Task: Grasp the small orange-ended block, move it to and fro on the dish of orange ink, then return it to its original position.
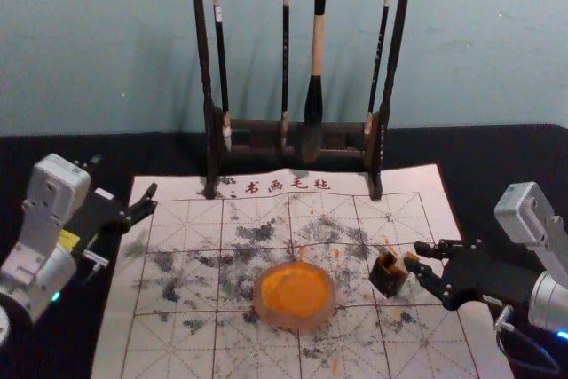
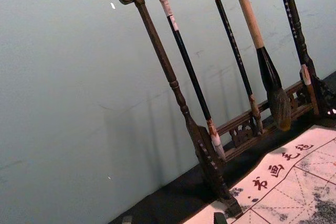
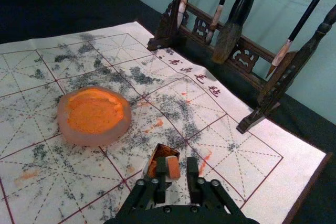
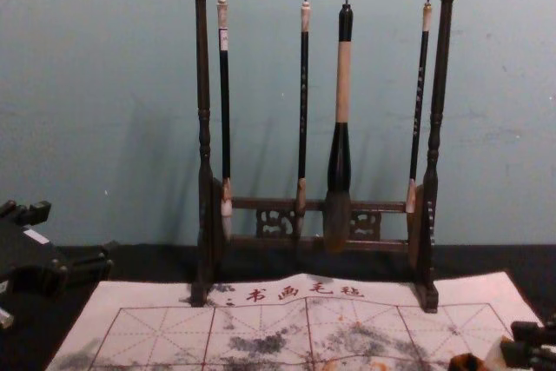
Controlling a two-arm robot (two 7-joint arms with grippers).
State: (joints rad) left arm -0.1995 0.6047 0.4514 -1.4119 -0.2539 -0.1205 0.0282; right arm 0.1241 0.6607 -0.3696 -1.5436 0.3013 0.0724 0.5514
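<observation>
Next, the right gripper grabs the block by its orange upper end, which leaves its orange-stained end free to work in the ink dish.
My right gripper is low over the right part of the mat, fingers apart, beside the dark square holder. In the right wrist view the small block shows its orange end just ahead of the right gripper, nearer one finger, with a visible gap to the other. The holder with orange-stained inside stands right beside the block. The round dish of orange ink lies on the mat, to the left of the holder. My left gripper is parked open at the left.
A wooden rack with several hanging brushes stands at the back of the ink-spotted mat. Black cloth covers the table around it, with a wall behind.
</observation>
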